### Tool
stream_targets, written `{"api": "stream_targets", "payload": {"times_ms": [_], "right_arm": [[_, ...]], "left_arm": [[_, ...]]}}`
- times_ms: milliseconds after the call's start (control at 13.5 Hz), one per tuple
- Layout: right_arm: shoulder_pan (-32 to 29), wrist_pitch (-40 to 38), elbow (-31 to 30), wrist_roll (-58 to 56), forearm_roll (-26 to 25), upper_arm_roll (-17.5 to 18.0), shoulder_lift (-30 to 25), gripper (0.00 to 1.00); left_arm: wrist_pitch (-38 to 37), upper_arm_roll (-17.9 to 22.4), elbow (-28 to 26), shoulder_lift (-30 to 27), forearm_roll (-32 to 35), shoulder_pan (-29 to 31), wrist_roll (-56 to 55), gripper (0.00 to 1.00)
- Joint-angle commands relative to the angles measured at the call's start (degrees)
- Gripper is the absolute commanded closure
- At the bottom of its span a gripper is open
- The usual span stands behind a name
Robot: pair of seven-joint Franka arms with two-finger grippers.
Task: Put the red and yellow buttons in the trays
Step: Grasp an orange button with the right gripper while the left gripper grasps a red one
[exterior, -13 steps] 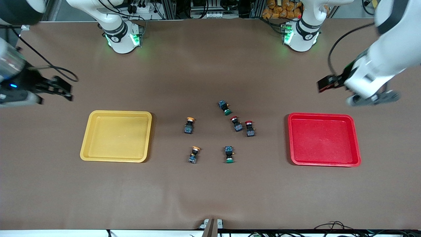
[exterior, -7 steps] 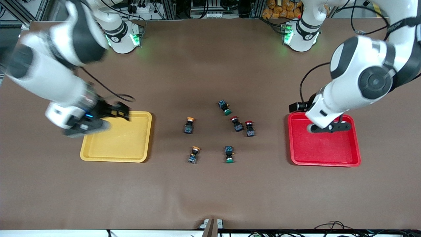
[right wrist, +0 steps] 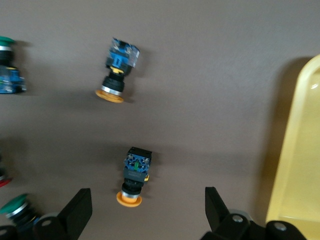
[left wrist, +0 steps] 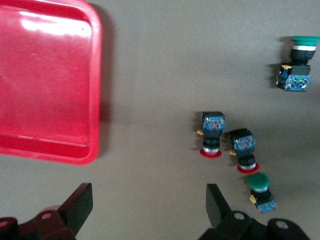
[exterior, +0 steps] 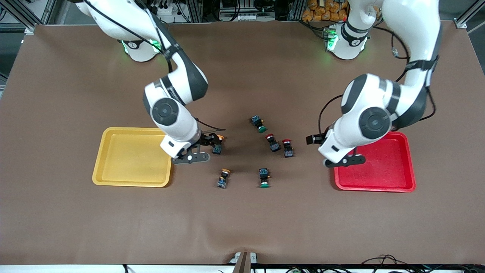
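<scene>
My right gripper grips the yellow-capped button by its blue-and-black switch body [exterior: 216,149] next, to place the button in the yellow tray [exterior: 129,159].
Two yellow-capped buttons lie mid-table: one [exterior: 217,146] beside my right gripper [exterior: 212,141], the other [exterior: 223,178] nearer the front camera. In the right wrist view the open right gripper [right wrist: 145,207] hovers just by the first yellow button [right wrist: 134,175]; the other [right wrist: 117,70] is farther off. Two red-capped buttons [exterior: 272,142] [exterior: 288,148] lie side by side. My left gripper [exterior: 313,139] is open and empty, over bare table between them and the red tray [exterior: 379,174]. The left wrist view shows the left gripper [left wrist: 148,205], both red buttons [left wrist: 212,132] [left wrist: 245,150] and the red tray [left wrist: 50,80]. The yellow tray [exterior: 129,159] is empty.
Two green-capped switches lie among the buttons: one [exterior: 258,124] farther from the front camera than the red pair, one [exterior: 264,178] nearer. The left arm's wrist overhangs the red tray's inner edge. The yellow tray's rim [right wrist: 300,150] shows in the right wrist view.
Both arms have swung in from the table's ends toward the middle. The right gripper went from the yellow tray to the yellow button; the left went from over the red tray toward the red buttons.
</scene>
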Motion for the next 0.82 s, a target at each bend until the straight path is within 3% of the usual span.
{"api": "stream_targets", "payload": {"times_ms": [0, 297, 742], "right_arm": [[2.05, 3.39, 1.02, 3.02, -0.17, -0.65, 3.93, 0.00], [3.63, 12.18, -1.60, 5.04, 0.36, -0.56, 8.25, 0.00], [6.89, 12.90, -3.10, 10.05, -0.08, -0.83, 8.87, 0.00]], "left_arm": [[5.14, -0.07, -1.03, 2.20, 0.22, -1.18, -0.73, 0.00], [11.74, -0.07, -1.56, 6.59, -0.22, -3.29, -3.01, 0.00], [20.36, -0.07, -2.88, 11.78, -0.22, -5.31, -6.27, 0.00]]}}
